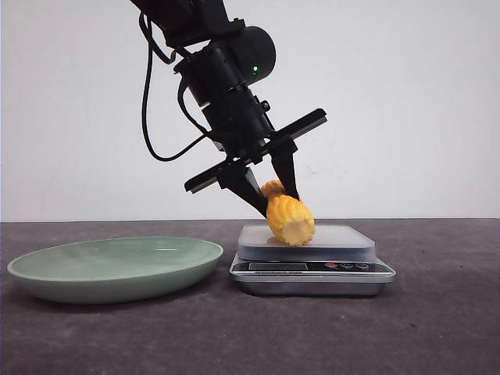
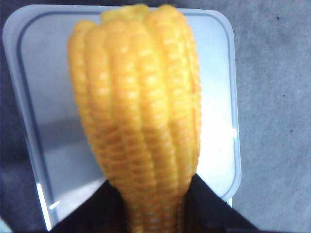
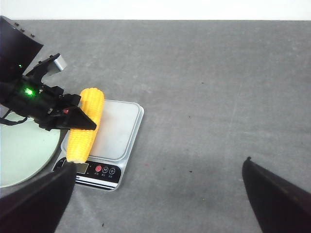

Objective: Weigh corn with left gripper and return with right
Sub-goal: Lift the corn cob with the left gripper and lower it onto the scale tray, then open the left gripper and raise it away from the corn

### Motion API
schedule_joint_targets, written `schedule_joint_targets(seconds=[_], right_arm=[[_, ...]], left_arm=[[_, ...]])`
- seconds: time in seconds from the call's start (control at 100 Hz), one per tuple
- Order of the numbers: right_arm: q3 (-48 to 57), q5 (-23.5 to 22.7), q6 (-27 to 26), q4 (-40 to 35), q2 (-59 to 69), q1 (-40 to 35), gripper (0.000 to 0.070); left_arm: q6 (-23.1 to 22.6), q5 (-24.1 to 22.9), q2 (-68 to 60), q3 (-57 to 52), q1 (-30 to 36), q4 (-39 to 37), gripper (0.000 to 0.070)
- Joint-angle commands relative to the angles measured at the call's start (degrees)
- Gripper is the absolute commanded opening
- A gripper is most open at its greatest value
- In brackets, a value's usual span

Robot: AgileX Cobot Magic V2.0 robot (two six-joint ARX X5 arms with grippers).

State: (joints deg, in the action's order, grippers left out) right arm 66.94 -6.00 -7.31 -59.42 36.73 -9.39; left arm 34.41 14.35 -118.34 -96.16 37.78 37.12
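My left gripper should release the corn now. Most of the corn's length is low over the white platform, so the corn would stay on the scale (image 3: 119,126).
The corn (image 1: 291,220), a yellow-orange cob piece with a paler cut end, is tilted over the scale's platform (image 1: 344,234), and its lower end seems to touch it. My left gripper (image 1: 280,201) is shut on the cob's middle. In the left wrist view the corn (image 2: 141,111) fills the middle above the white platform (image 2: 218,73), with black fingers (image 2: 214,211) on both sides of it. The right wrist view shows the corn (image 3: 86,124), the scale (image 3: 119,126) and the left gripper (image 3: 73,119). My right gripper (image 3: 160,165) is open and empty, to the scale's right.
A pale green plate (image 1: 117,262) lies on the dark table just left of the scale, and also shows in the right wrist view (image 3: 19,150). The scale's display and buttons (image 1: 312,266) face the front. Bare grey table (image 3: 218,97) lies to the scale's right.
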Motion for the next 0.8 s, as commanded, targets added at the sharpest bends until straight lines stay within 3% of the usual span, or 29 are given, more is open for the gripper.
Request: schedule_joint_targets(seconds=[0.0,0.21,0.38,0.6,0.68,0.79], right_arm=[[0.87,0.02,0.00,0.15,0.24,-0.24,0.0700],[0.87,0.00,-1.97,0.15,0.24,-0.24,0.0700],[0.87,0.02,-2.93,-0.09,0.24,-0.24,0.0700],[0.87,0.04,-3.23,-0.26,0.24,-0.24,0.0700],[0.87,0.07,-3.23,-0.26,0.24,-0.24,0.0700],[0.87,0.07,-3.21,-0.26,0.24,-0.24,0.0700]], left_arm=[[-1.01,-1.14,-1.81,-1.36,0.48,-0.48,0.0004],[-2.03,-1.46,-1.99,-1.36,0.48,-1.97,0.0011],[-2.01,-1.44,-2.03,-1.36,0.48,-1.51,0.0154],[-1.79,-1.22,-2.03,-1.36,0.55,-0.85,0.0404],[-1.79,-1.20,-2.03,-1.36,0.55,-0.46,0.0446],[-1.81,-0.96,-2.03,-1.44,0.55,-0.31,0.0448]])
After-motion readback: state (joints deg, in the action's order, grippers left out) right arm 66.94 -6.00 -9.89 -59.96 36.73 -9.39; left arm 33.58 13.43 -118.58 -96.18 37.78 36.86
